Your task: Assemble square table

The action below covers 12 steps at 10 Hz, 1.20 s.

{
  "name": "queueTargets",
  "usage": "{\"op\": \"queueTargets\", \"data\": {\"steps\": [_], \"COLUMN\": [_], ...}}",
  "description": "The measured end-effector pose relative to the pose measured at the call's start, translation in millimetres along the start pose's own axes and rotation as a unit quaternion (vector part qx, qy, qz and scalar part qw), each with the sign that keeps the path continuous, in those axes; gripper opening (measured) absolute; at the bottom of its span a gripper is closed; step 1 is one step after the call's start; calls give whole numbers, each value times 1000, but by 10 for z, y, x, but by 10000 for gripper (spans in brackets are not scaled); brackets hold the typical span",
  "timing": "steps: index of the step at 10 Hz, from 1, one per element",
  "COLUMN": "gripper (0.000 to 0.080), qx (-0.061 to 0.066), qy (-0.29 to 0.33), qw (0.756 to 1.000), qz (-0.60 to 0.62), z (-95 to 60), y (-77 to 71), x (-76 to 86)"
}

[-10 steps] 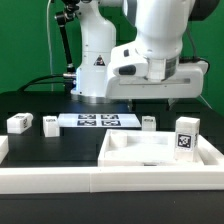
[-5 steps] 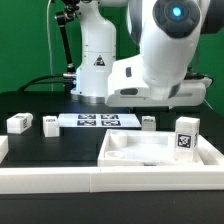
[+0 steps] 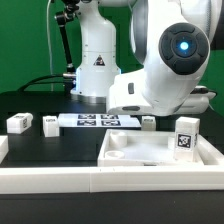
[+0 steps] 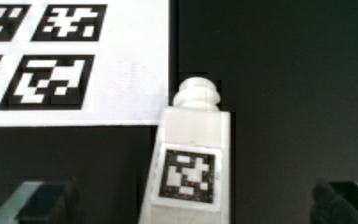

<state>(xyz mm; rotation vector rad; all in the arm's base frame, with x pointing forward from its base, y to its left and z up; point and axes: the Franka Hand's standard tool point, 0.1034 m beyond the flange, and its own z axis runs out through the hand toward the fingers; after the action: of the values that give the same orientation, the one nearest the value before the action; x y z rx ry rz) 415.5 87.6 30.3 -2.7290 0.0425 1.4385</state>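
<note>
My gripper grabs the white leg by its block end opposite the knob next, so the knob stays free to go into the square top.
In the wrist view a white block leg with a black-and-white tag and a knob at one end lies on the black table. My gripper is open above it, with one dark fingertip on each side and clear gaps to the leg. In the exterior view this seems to be the leg next to the marker board; the arm's bulk hides my gripper there. The square top lies at the exterior view's front right. Another leg stands upright on its right corner. Two more legs sit at the left.
The marker board lies at the table's middle and also shows in the wrist view, close beside the leg. A long white rail edges the table's front. The robot's base stands behind.
The arm's upper links have turned and swung toward the exterior view's right and lower over the leg by the marker board. No part has moved.
</note>
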Motion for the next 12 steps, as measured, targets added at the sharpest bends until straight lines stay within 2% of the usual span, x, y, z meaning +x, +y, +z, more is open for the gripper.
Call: {"op": "queueTargets", "data": {"steps": [9, 10, 11, 12], "gripper": [649, 511, 511, 372], "qx": [-1, -1, -1, -1], "qy": [21, 20, 20, 20], "qw": [1000, 1000, 1000, 1000], "qz": [2, 2, 3, 4], "z": [146, 153, 157, 158], "y": [-2, 9, 18, 25], "x": [173, 178, 181, 184]}}
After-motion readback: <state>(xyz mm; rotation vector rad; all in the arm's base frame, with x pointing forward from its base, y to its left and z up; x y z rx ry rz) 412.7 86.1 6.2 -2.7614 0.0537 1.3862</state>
